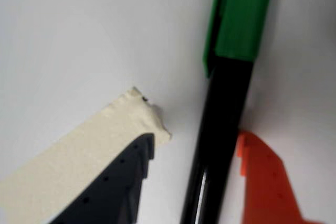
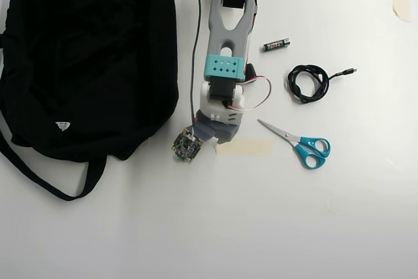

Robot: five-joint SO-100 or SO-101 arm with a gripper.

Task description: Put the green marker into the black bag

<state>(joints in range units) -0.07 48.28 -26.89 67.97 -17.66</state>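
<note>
Next, my gripper grabs the marker's black body (image 1: 221,109) to put the green marker into the black bag.
In the wrist view the green marker (image 1: 223,119) lies on the white table, green cap at the top and black barrel running down. My gripper (image 1: 195,139) is open and straddles the barrel. The orange finger (image 1: 262,177) sits right against the barrel's right side, while the dark finger (image 1: 123,182) stands clear of it on the left. In the overhead view the arm hides the marker, and my gripper (image 2: 219,136) points down just right of the black bag (image 2: 85,57), which fills the upper left with its strap trailing below.
A strip of beige tape (image 2: 245,147) lies under the gripper, also seen as tape (image 1: 79,156) in the wrist view. Blue-handled scissors (image 2: 300,145), a coiled black cable (image 2: 307,83) and a small battery (image 2: 276,44) lie to the right. Another tape piece (image 2: 400,1) sits far right.
</note>
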